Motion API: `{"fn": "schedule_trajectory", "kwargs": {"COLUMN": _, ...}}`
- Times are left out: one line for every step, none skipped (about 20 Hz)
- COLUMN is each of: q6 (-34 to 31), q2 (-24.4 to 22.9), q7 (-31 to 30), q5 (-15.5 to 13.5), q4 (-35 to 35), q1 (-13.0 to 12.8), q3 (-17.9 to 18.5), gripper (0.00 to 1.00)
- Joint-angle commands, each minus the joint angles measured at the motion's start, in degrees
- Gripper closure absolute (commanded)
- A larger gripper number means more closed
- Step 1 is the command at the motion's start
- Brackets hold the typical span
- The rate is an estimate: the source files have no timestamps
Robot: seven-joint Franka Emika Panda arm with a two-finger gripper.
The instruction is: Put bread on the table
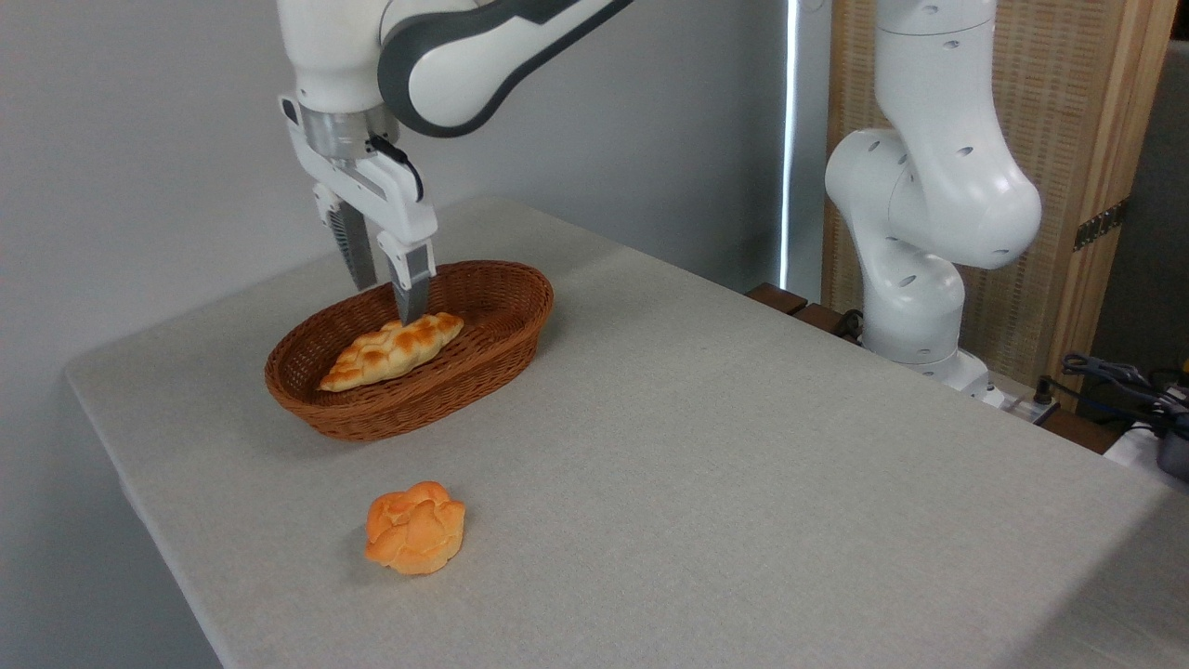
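Note:
The bread from the basket (502, 330) needs to go on the tabletop, so the gripper next needs to grab the long bread by its braided middle (390, 351).
The bread (390, 351), a long braided golden loaf with browned bumps, lies inside the brown wicker basket (502, 330) on the left part of the table (706, 465). My gripper (388, 295) hangs open over the loaf's right half. One finger's tip is just above or touching the loaf's top; I cannot tell which. The other finger is further back, over the basket's far wall. Nothing is held between the fingers.
A small round orange bun (415, 527) lies on the table in front of the basket, near the front edge. The arm's white base (915, 316) stands beyond the table's far right edge, with cables (1115, 381) beside it.

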Motion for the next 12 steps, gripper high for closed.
{"fn": "schedule_trajectory", "kwargs": {"q6": 1.22, "q2": 0.21, "q7": 0.27, "q5": 4.70, "q4": -2.02, "q1": -1.65, "q3": 0.20, "gripper": 0.00}}
{"fn": "schedule_trajectory", "kwargs": {"q6": 1.57, "q2": 0.64, "q7": 0.35, "q5": 5.67, "q4": -2.28, "q1": -1.74, "q3": 0.20, "gripper": 0.00}}
{"fn": "schedule_trajectory", "kwargs": {"q6": 2.27, "q2": 1.17, "q7": 0.53, "q5": 6.73, "q4": -2.64, "q1": -1.75, "q3": 0.20, "gripper": 0.00}}
{"fn": "schedule_trajectory", "kwargs": {"q6": 3.41, "q2": 1.70, "q7": 0.62, "q5": 8.04, "q4": -3.25, "q1": -1.75, "q3": 0.11, "gripper": 0.00}}
{"fn": "schedule_trajectory", "kwargs": {"q6": 5.16, "q2": 2.23, "q7": 0.53, "q5": 8.75, "q4": -4.12, "q1": -2.62, "q3": 0.11, "gripper": 0.00}}
{"fn": "schedule_trajectory", "kwargs": {"q6": 7.18, "q2": 2.67, "q7": 0.10, "q5": 8.76, "q4": -5.09, "q1": -3.32, "q3": 0.02, "gripper": 0.00}}
{"fn": "schedule_trajectory", "kwargs": {"q6": 7.72, "q2": 2.58, "q7": -0.08, "q5": 8.76, "q4": -5.53, "q1": -3.33, "q3": 0.02, "gripper": 0.00}}
{"fn": "schedule_trajectory", "kwargs": {"q6": 7.73, "q2": 2.58, "q7": -0.26, "q5": 8.76, "q4": -5.54, "q1": -3.33, "q3": 0.02, "gripper": 0.00}}
{"fn": "schedule_trajectory", "kwargs": {"q6": 7.81, "q2": 2.67, "q7": -0.26, "q5": 8.76, "q4": -5.54, "q1": -3.33, "q3": 0.02, "gripper": 0.00}}
{"fn": "schedule_trajectory", "kwargs": {"q6": 7.90, "q2": 2.67, "q7": -0.26, "q5": 8.76, "q4": -5.54, "q1": -3.41, "q3": 0.02, "gripper": 0.00}}
{"fn": "schedule_trajectory", "kwargs": {"q6": 7.90, "q2": 2.67, "q7": -0.26, "q5": 8.67, "q4": -5.54, "q1": -3.33, "q3": -0.06, "gripper": 0.00}}
{"fn": "schedule_trajectory", "kwargs": {"q6": 7.90, "q2": 2.67, "q7": -0.26, "q5": 8.67, "q4": -5.54, "q1": -3.33, "q3": -0.07, "gripper": 0.00}}
